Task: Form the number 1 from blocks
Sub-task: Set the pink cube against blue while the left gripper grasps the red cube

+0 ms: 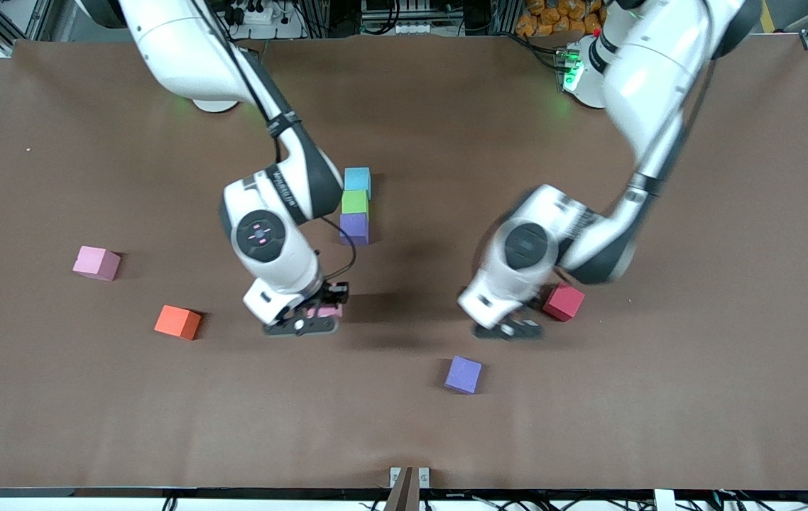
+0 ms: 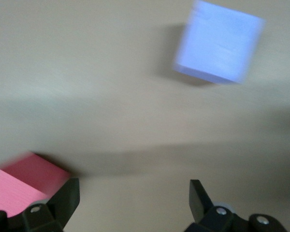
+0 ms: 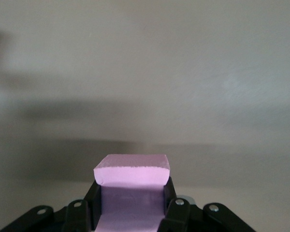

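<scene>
My left gripper grabs the red block [image 1: 564,301] by its opposite sides next, to lengthen the column of touching blocks.
Three blocks form a touching column mid-table: light blue [image 1: 357,181], green [image 1: 354,202], purple [image 1: 354,228]. My right gripper [image 1: 322,311] is well above the bare table and shut on a pink block [image 1: 326,306]. In the right wrist view the pink block [image 3: 131,169] fills the gap between the fingers [image 3: 170,205]. My left gripper [image 1: 514,328] hangs open over the table, beside a red block [image 1: 564,301]. Its wrist view shows open fingers [image 2: 199,199] with nothing between them, the red block [image 2: 26,181] by one finger, and a loose purple block [image 2: 217,41].
Loose blocks lie on the brown table [image 1: 695,397]: another pink one [image 1: 96,262] and an orange one [image 1: 177,322] toward the right arm's end, and a purple one [image 1: 463,374] nearer the front camera than the left gripper.
</scene>
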Available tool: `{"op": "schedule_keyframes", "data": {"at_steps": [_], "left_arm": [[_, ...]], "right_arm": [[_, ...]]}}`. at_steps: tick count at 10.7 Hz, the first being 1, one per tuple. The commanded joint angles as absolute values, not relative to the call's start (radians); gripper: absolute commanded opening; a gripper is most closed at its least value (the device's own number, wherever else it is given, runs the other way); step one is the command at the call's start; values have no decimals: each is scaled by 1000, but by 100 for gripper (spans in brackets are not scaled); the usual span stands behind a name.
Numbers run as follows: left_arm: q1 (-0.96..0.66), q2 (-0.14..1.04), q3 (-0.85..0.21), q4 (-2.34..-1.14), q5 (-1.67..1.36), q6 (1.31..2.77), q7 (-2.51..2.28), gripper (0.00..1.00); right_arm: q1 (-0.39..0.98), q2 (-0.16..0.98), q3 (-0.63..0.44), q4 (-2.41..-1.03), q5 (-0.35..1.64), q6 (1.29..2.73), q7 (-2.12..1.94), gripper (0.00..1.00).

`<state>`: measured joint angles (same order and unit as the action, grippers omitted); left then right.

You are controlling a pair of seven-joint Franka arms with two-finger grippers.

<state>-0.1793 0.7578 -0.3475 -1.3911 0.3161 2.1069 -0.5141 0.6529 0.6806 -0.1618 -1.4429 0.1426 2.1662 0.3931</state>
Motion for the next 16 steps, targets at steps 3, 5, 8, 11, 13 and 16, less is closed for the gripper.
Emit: {"op": "schedule_keyframes", "data": {"at_steps": [3, 5, 8, 11, 13, 16], "left_arm": [[-65, 768, -354, -1404, 344, 2111, -128, 100], [-43, 759, -354, -1429, 350, 2106, -8, 100], [-44, 753, -354, -1485, 377, 2106, 20, 100], [-41, 712, -356, -1572, 396, 2111, 20, 100], [-23, 642, -362, -1671, 396, 2153, 20, 100], [12, 592, -365, -1785, 396, 2248, 23, 100]], "right_arm": [[742, 582, -167, -1712, 155, 2353, 468, 0], [758, 537, -166, -1811, 155, 2434, 492, 0], [775, 496, -166, -1879, 155, 2467, 530, 0], [805, 497, -167, -1882, 155, 2476, 577, 0], [810, 497, -167, -1913, 155, 2508, 580, 0], [810, 497, -167, -1927, 150, 2526, 580, 0]]}}
